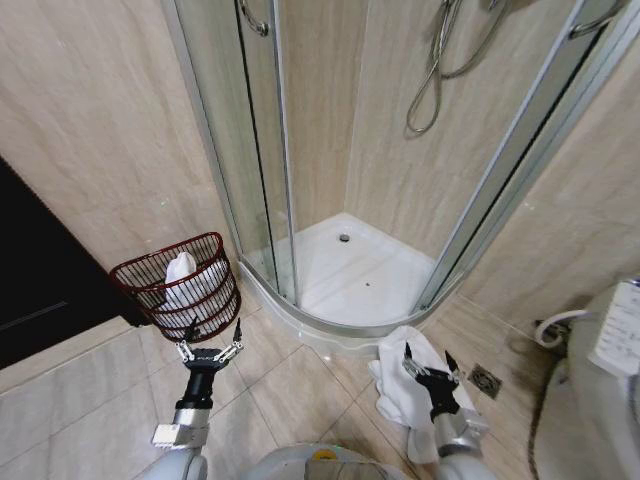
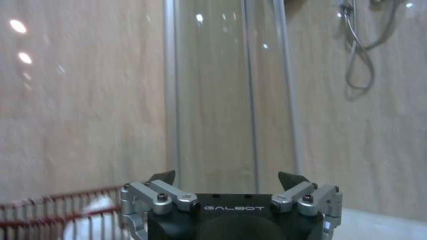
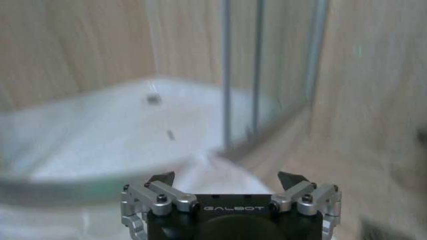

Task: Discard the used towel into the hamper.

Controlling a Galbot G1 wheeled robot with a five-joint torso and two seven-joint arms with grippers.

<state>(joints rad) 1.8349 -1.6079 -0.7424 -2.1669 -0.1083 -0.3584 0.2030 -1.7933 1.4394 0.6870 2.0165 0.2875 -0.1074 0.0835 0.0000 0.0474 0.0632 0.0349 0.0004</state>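
Observation:
The towel will next be gripped by its raised fold beside the shower tray with my right gripper, since the rest of the towel lies slack across the tiles.
A crumpled white towel lies on the tiled floor in front of the shower tray, right of centre; a white fold of the towel also shows in the right wrist view. My right gripper hangs open over it with nothing between its fingers. The hamper, a dark reddish-brown open-weave basket, stands by the left wall with white cloth inside it. My left gripper is open just in front of the hamper, empty. The hamper's rim shows beside the left gripper in its wrist view.
A corner shower cabin with glass doors and a white tray stands ahead. A floor drain sits right of the towel. A toilet fills the right edge. A dark doorway is at the left.

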